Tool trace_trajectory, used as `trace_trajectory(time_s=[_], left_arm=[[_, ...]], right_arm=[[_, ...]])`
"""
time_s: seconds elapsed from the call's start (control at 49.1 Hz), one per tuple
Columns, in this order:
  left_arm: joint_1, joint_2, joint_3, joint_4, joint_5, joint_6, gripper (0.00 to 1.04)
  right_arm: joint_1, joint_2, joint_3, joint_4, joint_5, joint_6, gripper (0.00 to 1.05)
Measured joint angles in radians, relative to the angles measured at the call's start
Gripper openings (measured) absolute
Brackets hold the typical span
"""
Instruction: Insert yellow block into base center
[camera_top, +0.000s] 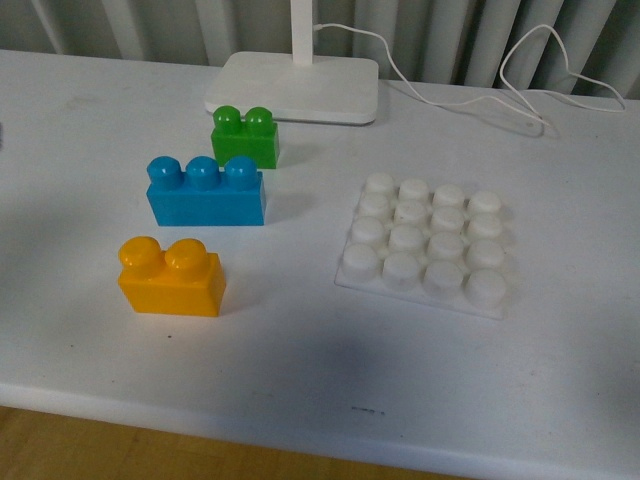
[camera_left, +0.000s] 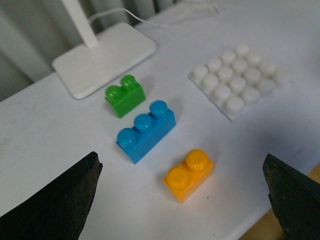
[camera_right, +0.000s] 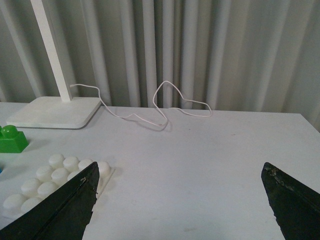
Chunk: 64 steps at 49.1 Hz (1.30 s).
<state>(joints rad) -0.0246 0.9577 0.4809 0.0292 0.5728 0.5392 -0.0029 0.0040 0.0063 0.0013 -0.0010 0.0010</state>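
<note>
My left gripper takes hold of the long sides of the yellow block (camera_top: 170, 277) below its studs next, to insert the block into the base center.
The yellow block (camera_top: 170, 277) (camera_left: 189, 175), with two studs, stands on the white table near its front left. The base (camera_top: 427, 245) (camera_left: 237, 80) (camera_right: 50, 175), a white studded plate, lies to its right with nothing on it. Neither arm shows in the front view. My left gripper (camera_left: 182, 200) hangs open above the table, and the yellow block lies between its two dark fingers, untouched. My right gripper (camera_right: 180, 210) is open over bare table, with the base beside one of its fingers (camera_right: 60, 212).
A blue three-stud brick (camera_top: 206, 192) (camera_left: 146, 131) and a green two-stud brick (camera_top: 245, 137) (camera_left: 125, 95) (camera_right: 11, 139) stand behind the yellow block. A white lamp foot (camera_top: 297, 86) (camera_left: 105, 57) (camera_right: 55, 111) with its cable (camera_top: 470, 95) sits at the back. The table's front edge (camera_top: 320, 440) is near.
</note>
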Motion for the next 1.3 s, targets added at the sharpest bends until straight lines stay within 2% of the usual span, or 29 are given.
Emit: trace_trajectory(time_s=[0.081, 0.224, 0.387, 0.651, 1.018, 1.303], left_arm=[[-0.042, 0.141, 0.128, -0.174, 0.01, 0.214, 0.98], [-0.102, 0.313, 0.301, -0.421, 0.005, 0.471, 0.98], [-0.168, 0.524, 0.49, -0.657, -0.11, 0.758, 0.98], [-0.227, 0.762, 0.69, -0.74, -0.262, 0.928, 0.98], [-0.27, 0.882, 0.729, -0.711, -0.304, 0.941, 0.98], [-0.271, 0.927, 0.729, -0.682, -0.336, 0.953, 0.98]], right_arm=[[0.0, 0.0, 0.0, 0.0, 0.0, 0.0, 0.95], [0.0, 0.0, 0.0, 0.0, 0.0, 0.0, 0.95], [0.0, 0.0, 0.0, -0.001, 0.0, 0.0, 0.95], [0.0, 0.0, 0.0, -0.001, 0.0, 0.0, 0.95], [0.0, 0.0, 0.0, -0.001, 0.0, 0.0, 0.95], [0.0, 0.0, 0.0, -0.001, 0.0, 0.0, 0.95]])
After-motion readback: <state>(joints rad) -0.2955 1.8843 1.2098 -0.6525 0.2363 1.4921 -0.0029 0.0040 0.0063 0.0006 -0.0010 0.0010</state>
